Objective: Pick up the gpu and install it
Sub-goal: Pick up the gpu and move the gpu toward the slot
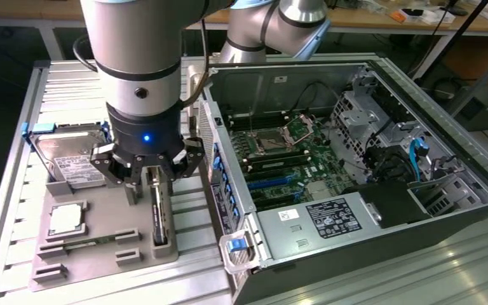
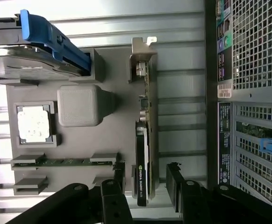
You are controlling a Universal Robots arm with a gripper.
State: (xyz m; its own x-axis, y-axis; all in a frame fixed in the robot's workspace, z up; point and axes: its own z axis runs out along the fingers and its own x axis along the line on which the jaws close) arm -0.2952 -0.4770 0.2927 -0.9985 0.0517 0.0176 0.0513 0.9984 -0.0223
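Observation:
The gripper needs to lower before it closes on the GPU. Its open fingertips are above the GPU's top edge (image 1: pixel 157 198), short of the GPU's black cooler, so they would miss the GPU if they closed now.
The gpu (image 1: pixel 160 219) stands on its edge in a slot of the grey holder plate (image 1: pixel 100 257), beside the open computer case (image 1: pixel 447 210). In the wrist view the gpu (image 2: pixel 144 135) shows its black cooler, green board edge and silver bracket (image 2: pixel 143 58) at the far end. My gripper (image 1: pixel 152 184) hangs directly over the card's near end, open. Its black fingers (image 2: pixel 115 189) straddle the card, one on each side, with a gap between each finger and the card. Nothing is held.
On the same plate lie a silver hard drive (image 1: pixel 70 162) with blue clips, a square processor chip (image 1: pixel 66 219) and a memory stick (image 2: pixel 61 162). The case's motherboard (image 1: pixel 286 159) lies exposed at the exterior view's right. The case's perforated rear wall (image 2: pixel 253 70) runs close beside the plate.

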